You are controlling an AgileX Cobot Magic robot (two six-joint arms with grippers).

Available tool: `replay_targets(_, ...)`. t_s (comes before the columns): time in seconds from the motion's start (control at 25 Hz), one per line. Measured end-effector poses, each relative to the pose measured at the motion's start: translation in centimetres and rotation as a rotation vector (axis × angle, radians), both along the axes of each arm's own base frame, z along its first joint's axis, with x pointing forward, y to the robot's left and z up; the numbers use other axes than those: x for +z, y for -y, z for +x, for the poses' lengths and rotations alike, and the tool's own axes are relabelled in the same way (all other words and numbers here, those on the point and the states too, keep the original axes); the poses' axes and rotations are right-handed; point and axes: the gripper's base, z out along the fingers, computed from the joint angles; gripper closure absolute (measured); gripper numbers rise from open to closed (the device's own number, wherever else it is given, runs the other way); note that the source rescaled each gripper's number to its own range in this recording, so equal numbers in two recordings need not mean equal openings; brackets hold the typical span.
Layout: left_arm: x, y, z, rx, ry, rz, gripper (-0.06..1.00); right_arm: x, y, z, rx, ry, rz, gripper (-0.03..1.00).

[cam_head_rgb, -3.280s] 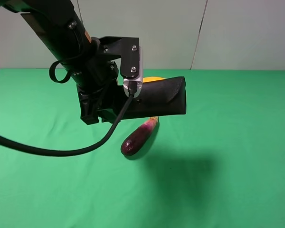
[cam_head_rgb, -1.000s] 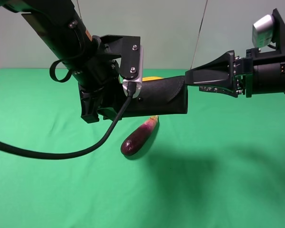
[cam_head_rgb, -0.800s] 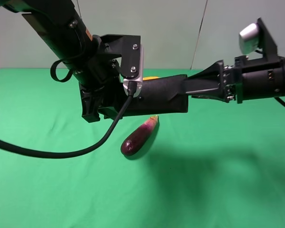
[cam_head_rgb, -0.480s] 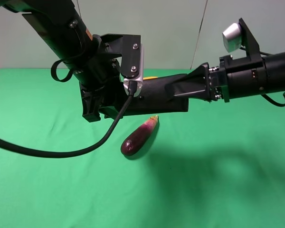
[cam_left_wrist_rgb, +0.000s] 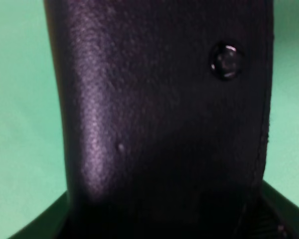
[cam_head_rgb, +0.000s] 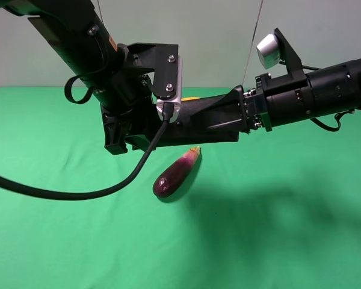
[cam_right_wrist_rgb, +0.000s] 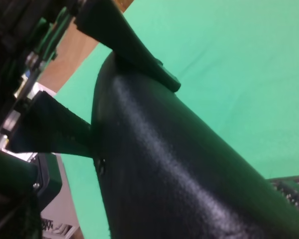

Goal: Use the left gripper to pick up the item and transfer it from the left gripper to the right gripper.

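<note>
I should grab the case (cam_right_wrist_rgb: 179, 174) by its loose end (cam_right_wrist_rgb: 229, 214) with my right gripper. Then my right gripper can take it over from my left gripper.
The item (cam_head_rgb: 201, 118), a black leather-like case, hangs level above the green table, and my left gripper (cam_head_rgb: 145, 129) is shut on its left end. In the left wrist view the case (cam_left_wrist_rgb: 159, 119) fills the picture, with a dark finger (cam_left_wrist_rgb: 284, 216) at its edge. My right gripper (cam_head_rgb: 231, 113) reaches in from the right, its open jaws straddling the case's right end. The right wrist view shows the case (cam_right_wrist_rgb: 179, 174) close up, a ribbed pad (cam_right_wrist_rgb: 291, 189) beside it, and the left gripper's fingers (cam_right_wrist_rgb: 127, 47) at its far end.
A purple eggplant (cam_head_rgb: 175, 173) lies on the green cloth (cam_head_rgb: 60, 241) just below the held case. A sliver of yellow banana (cam_head_rgb: 191, 99) peeks out behind the case. The left arm's thick black cable (cam_head_rgb: 78, 192) loops low over the table's left side.
The right arm has travelled leftward from the right edge, and its open jaws have slid over the case's right end. The left arm and the case have stayed put.
</note>
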Motion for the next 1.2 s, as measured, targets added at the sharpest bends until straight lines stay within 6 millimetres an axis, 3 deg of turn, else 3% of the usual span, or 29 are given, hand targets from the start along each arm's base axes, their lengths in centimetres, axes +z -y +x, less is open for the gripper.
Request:
replay_targets(0.16, 0.0, 0.01, 0.01, 0.0, 0.001, -0.001, 0.92, 0.0, -0.01, -0.03, 0.004, -0.001, 0.0, -0.02)
replay_targets(0.28, 0.01, 0.01, 0.0, 0.001, 0.0, -0.001, 0.92, 0.01, -0.01, -0.05, 0.005, -0.001, 0.002, 0.09)
replay_targets(0.52, -0.03, -0.03, -0.06, -0.004, -0.005, 0.005, 0.92, -0.04, 0.01, 0.01, 0.0, 0.0, -0.002, 0.46)
replay_targets(0.68, -0.05, -0.08, -0.03, -0.017, 0.003, 0.015, 0.93, 0.17, -0.12, -0.15, 0.019, -0.009, 0.021, 0.77)
replay_targets(1.2, -0.04, -0.09, -0.01, -0.024, 0.01, 0.019, 0.94, 0.3, -0.19, -0.23, 0.029, -0.013, 0.035, 0.81)
